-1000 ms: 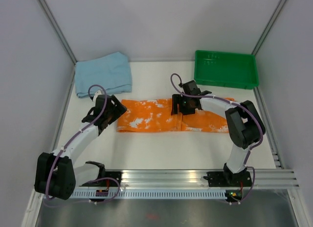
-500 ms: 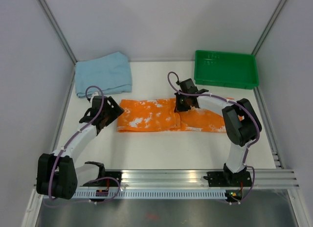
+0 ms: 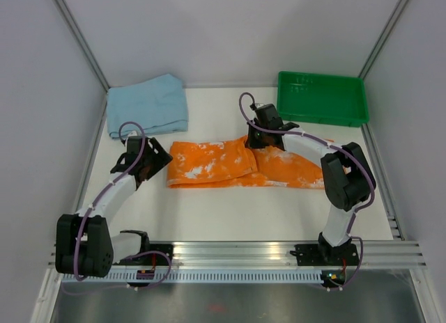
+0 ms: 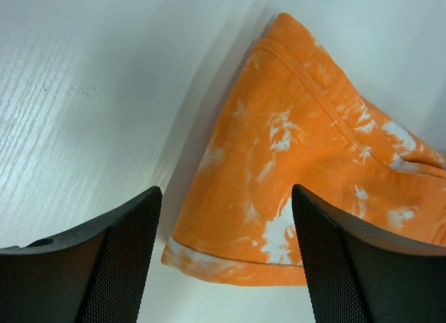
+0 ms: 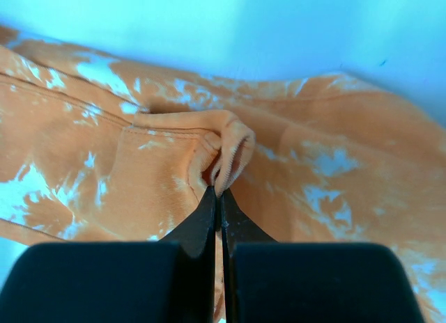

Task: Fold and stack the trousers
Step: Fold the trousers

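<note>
My left gripper should next fold the flat end of the trousers over the rest of them, so it should hold the trousers (image 3: 216, 164) by the middle of their flat end edge (image 3: 171, 165).
Orange, white-mottled trousers (image 3: 216, 164) lie stretched left to right across the middle of the table. My right gripper (image 3: 255, 136) is shut on a pinched-up fold of their hem at the far edge, near the middle. In the right wrist view the fabric (image 5: 139, 177) bunches right at the closed tips of the right gripper (image 5: 220, 194). My left gripper (image 3: 155, 163) stands open just off the trousers' left end. In the left wrist view that end (image 4: 300, 163) lies flat ahead of the left gripper (image 4: 224, 225), with nothing between its fingers (image 4: 118, 260).
A folded light blue garment (image 3: 148, 105) lies at the back left. A green tray (image 3: 322, 98) stands at the back right. Grey walls close in both sides and the back, and a metal rail (image 3: 237, 252) runs along the front.
My right gripper has shut on the trousers' edge and moved toward the back, pulling the fabric up with it. My left gripper has drawn back to the left, still open.
</note>
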